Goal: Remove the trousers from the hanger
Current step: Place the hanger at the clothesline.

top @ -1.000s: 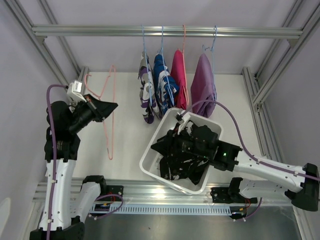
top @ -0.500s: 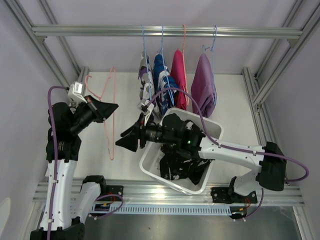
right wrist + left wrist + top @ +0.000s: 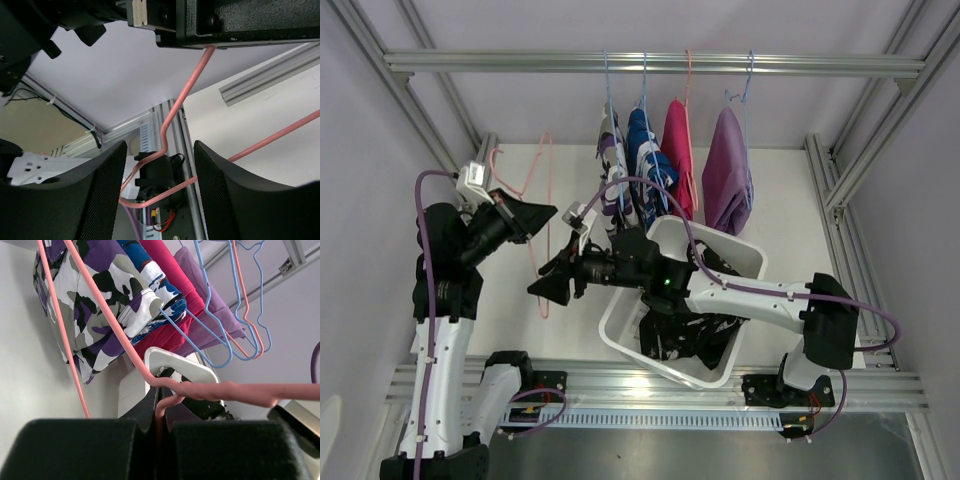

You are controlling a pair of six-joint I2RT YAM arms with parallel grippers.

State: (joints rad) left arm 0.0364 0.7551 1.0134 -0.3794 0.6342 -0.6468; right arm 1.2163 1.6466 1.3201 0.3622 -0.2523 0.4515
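Observation:
My right gripper needs to grab the bare pink hanger by its bent lower end (image 3: 136, 200) next, so the hanger's hook stays free to hang on the bar.
My left gripper (image 3: 542, 213) is shut on a bare pink hanger (image 3: 538, 262), its wire pinched between the fingers in the left wrist view (image 3: 159, 412). My right gripper (image 3: 542, 287) is open, its fingers either side of the hanger's lower end (image 3: 165, 131). Four trousers hang on the rail: purple-white camouflage (image 3: 612, 178), blue-white patterned (image 3: 647, 165), bright pink (image 3: 678, 158), lilac (image 3: 726, 168). The black flecked trousers (image 3: 685, 335) lie in the white bin (image 3: 620, 312).
An aluminium rail (image 3: 520, 62) crosses the top with blue and pink hangers on it. Frame posts stand at the left (image 3: 470, 150) and right (image 3: 830, 180). The right arm stretches over the bin toward the left.
My right gripper has left the bin and swung left across the table to the lower end of the pink hanger. The left gripper has stayed put, holding the hanger.

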